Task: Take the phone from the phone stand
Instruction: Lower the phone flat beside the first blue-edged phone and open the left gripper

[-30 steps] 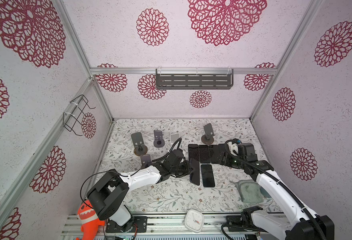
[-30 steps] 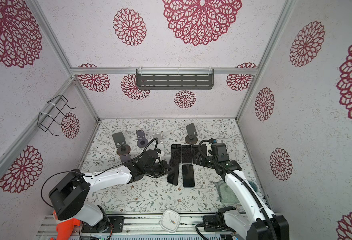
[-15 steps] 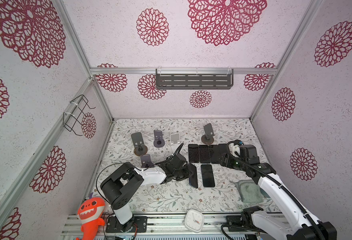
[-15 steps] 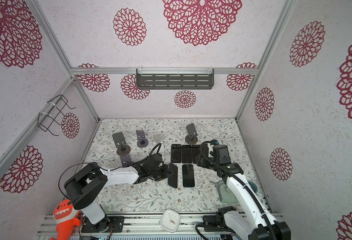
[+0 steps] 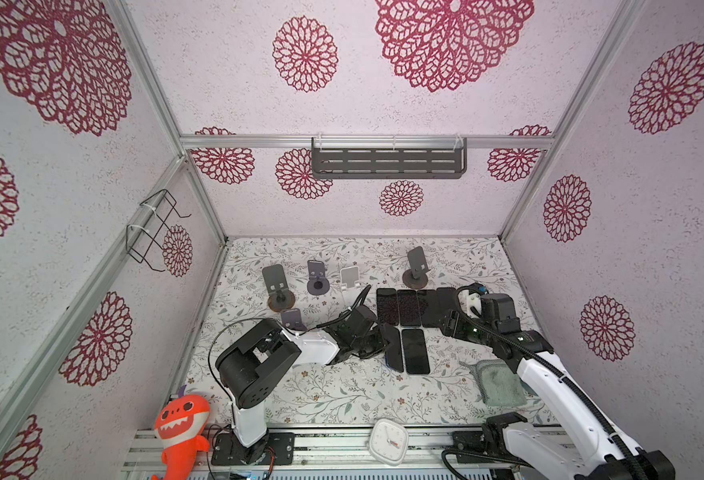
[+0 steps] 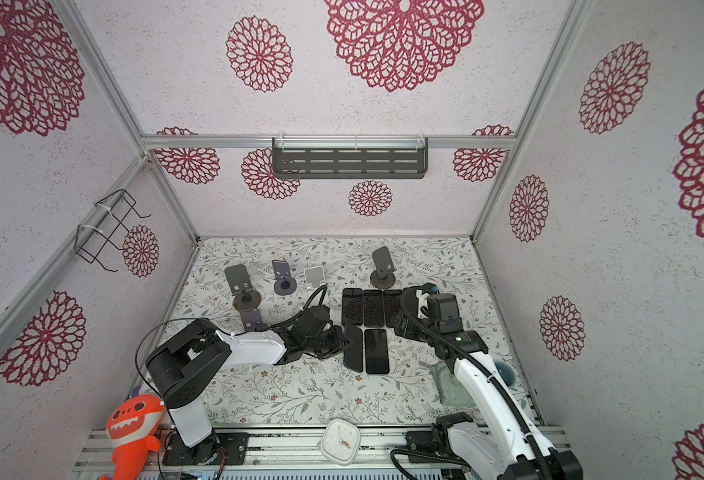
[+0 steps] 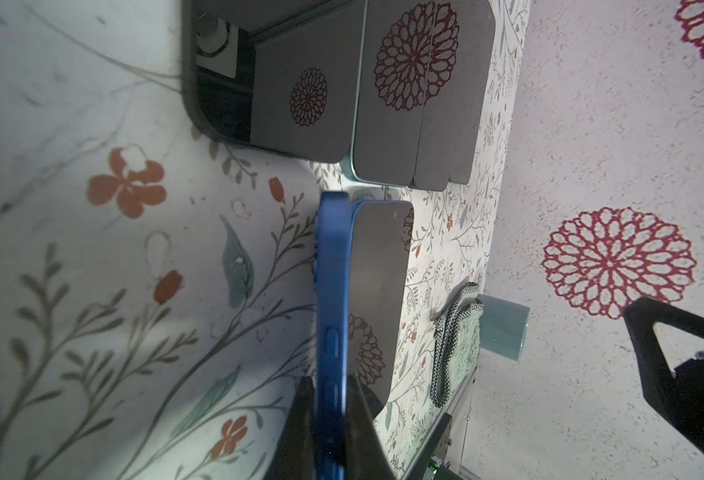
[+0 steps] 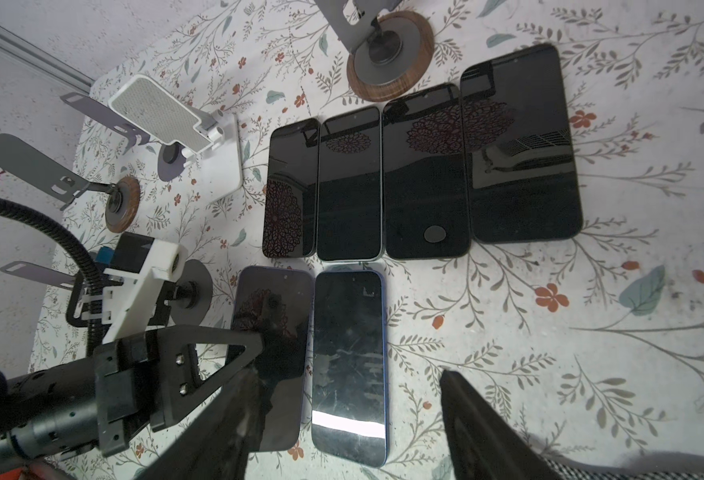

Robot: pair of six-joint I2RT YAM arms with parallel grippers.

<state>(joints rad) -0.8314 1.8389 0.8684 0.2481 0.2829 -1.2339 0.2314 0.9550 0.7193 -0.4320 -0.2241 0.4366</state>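
My left gripper is ready to let go now, as the phone's lower long edge is low beside the flat phone, and the phone would settle flat.
My left gripper [image 5: 377, 341] [image 6: 338, 343] [image 7: 330, 401] is shut on the long edge of a blue-cased phone [image 5: 394, 347] [image 6: 352, 347] [image 7: 333, 291] [image 8: 271, 328]. The phone is tilted, low over the table, right beside a second blue phone [image 5: 415, 351] [image 8: 348, 365] that lies flat. Several empty phone stands [image 5: 292, 318] [image 5: 277, 282] [image 5: 317, 276] are behind and to the left. My right gripper [image 5: 450, 324] [image 6: 402, 326] [image 8: 342, 415] hangs open above the flat phone and holds nothing.
Several dark phones [image 5: 408, 307] [image 8: 421, 174] lie in a row at the back, in front of a wood-based stand [image 5: 416, 270]. A green cloth [image 5: 502, 382] and a teal cup [image 7: 504, 328] sit at the right. A white clock [image 5: 388, 440] and an orange toy [image 5: 180, 424] are on the front rail.
The left arm's elbow has swung to the right. Its gripper has stayed shut on the phone, which has come down closer to the table. The right arm has moved only slightly.
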